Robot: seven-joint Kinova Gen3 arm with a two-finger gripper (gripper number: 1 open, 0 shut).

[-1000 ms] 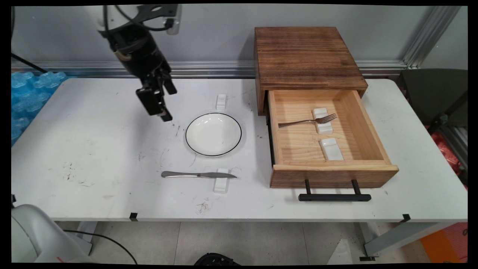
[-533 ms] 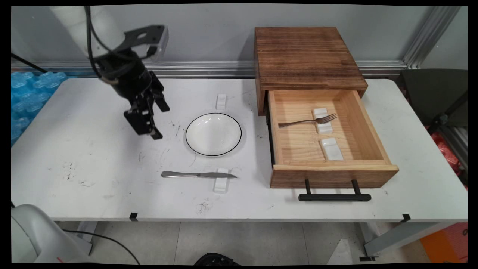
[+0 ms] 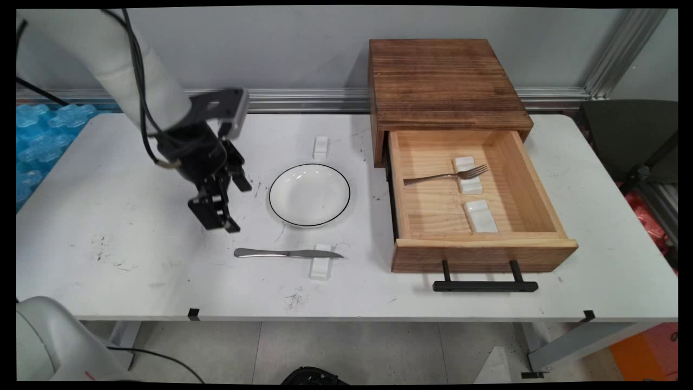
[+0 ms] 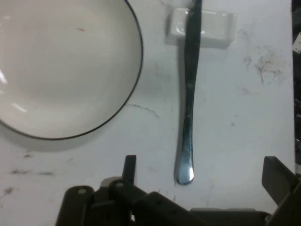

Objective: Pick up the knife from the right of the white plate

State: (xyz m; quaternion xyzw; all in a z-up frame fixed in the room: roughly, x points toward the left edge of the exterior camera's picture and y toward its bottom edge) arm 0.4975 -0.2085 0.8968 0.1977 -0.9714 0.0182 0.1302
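Observation:
My gripper takes the metal knife by its handle (image 3: 260, 253) next, to move it off the knife's white rest into the open drawer.
My black gripper (image 3: 239, 208) hangs open and holds nothing, low over the table just left of the white black-rimmed plate (image 3: 309, 195). A silver knife (image 3: 287, 253) lies close in front of it, its blade on a small white rest (image 3: 320, 268). In the hand view the knife (image 4: 189, 94) runs up the picture. Its handle end lies between my two fingers (image 4: 129, 167), nearer the left one, and the gripper (image 4: 202, 176) is not touching it. The plate (image 4: 61, 61) fills the upper left, and the rest (image 4: 211, 29) sits at the top.
A wooden box (image 3: 444, 81) stands at the back right with its drawer (image 3: 482, 249) pulled out. A fork (image 3: 446, 175) lies inside on a white rest, and a second rest (image 3: 481, 215) lies beside it. Another white rest (image 3: 320, 147) lies behind the plate. Blue packaging (image 3: 38, 135) sits at the far left.
The gripper has come down from high at the back and moved toward the table's near side, ending close above the knife's handle end. Nothing on the table has moved.

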